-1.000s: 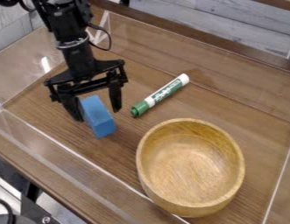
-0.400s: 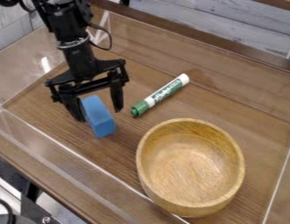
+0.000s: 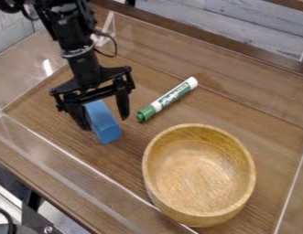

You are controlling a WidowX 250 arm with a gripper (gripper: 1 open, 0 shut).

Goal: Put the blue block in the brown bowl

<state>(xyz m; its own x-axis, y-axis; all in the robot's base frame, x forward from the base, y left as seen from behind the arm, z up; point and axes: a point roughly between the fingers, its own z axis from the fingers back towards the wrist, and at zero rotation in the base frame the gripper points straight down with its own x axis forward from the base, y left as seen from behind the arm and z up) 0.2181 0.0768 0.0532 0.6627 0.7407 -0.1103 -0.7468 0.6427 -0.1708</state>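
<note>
My gripper next needs to grab the block by its long sides, to put the blue block point(image 3: 103, 122) in the brown bowl point(image 3: 199, 173).
The blue block point(image 3: 103, 122) lies on the wooden table, left of centre. My gripper point(image 3: 95, 104) hangs over the block's far end, pointing down, open, with one finger on each side of that end. Whether the fingers touch the block I cannot tell. The brown bowl point(image 3: 199, 173) sits empty at the front right, well apart from the block.
A green-and-white marker pen point(image 3: 166, 99) lies at a slant just right of the gripper, between it and the bowl's far side. Clear plastic walls point(image 3: 68, 157) run around the table. The arm point(image 3: 62, 27) rises to the upper left.
The gripper has shifted slightly right and down, closer over the block's far end. The block, pen and bowl have not moved.
</note>
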